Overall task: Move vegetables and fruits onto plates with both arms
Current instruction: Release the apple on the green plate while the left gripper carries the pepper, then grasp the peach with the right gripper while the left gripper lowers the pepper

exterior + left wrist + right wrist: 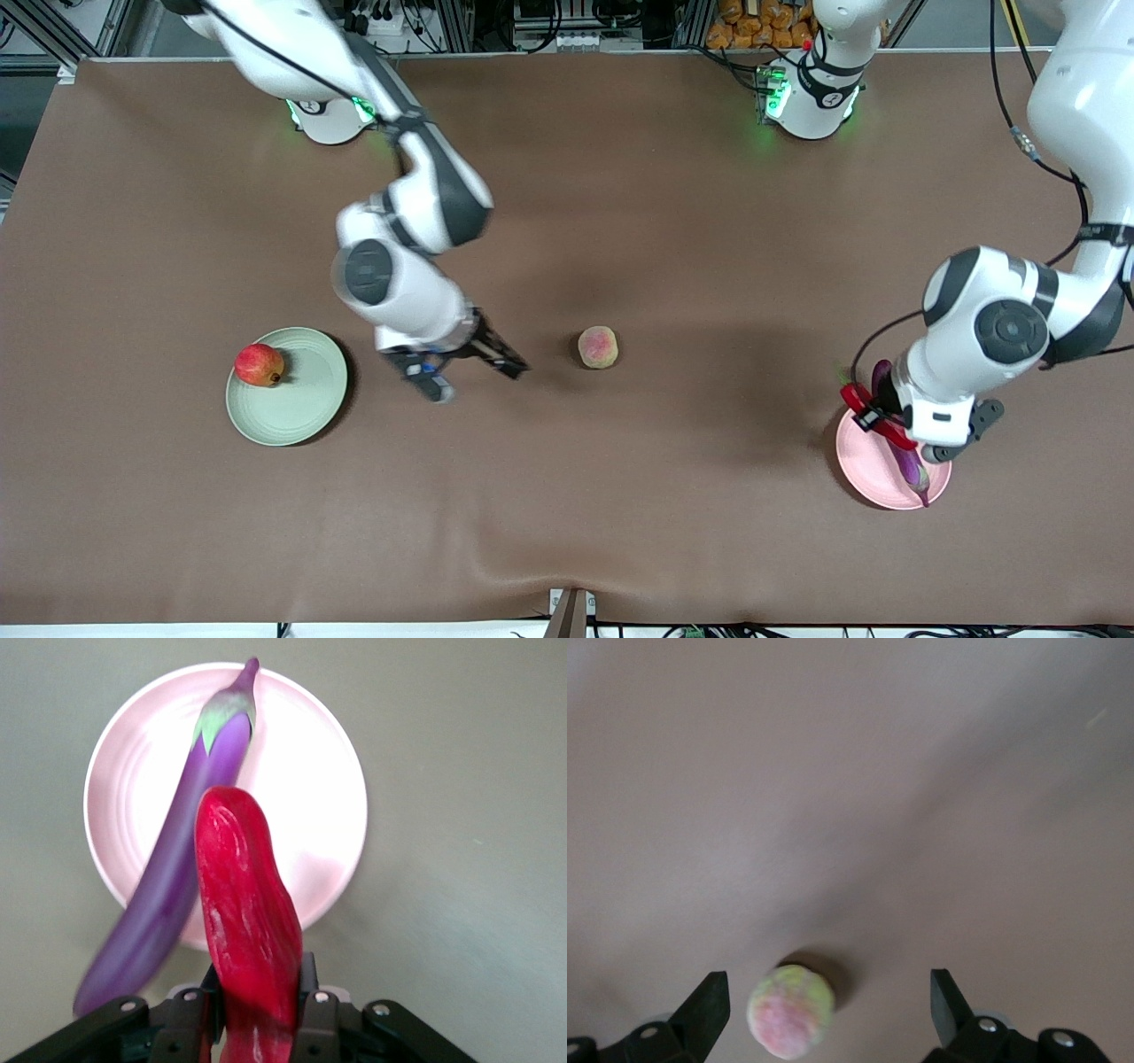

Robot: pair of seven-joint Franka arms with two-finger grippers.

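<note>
My right gripper is to hold the peach around its round middle next, so that it can add the peach to the green plate with the apple.
My left gripper is shut on the red chili pepper and holds it over the farther rim of the pink plate. The purple eggplant lies across that plate, its blunt end past the rim. In the left wrist view the chili sits between the jaws of the left gripper, above the eggplant and the plate. My right gripper is open and empty over the table between the green plate and the peach. The apple rests on the green plate. The right wrist view shows the peach between the wide-open jaws of the right gripper.
The brown cloth covers the whole table. The green plate stands toward the right arm's end, the pink plate toward the left arm's end, and the peach lies alone near the middle.
</note>
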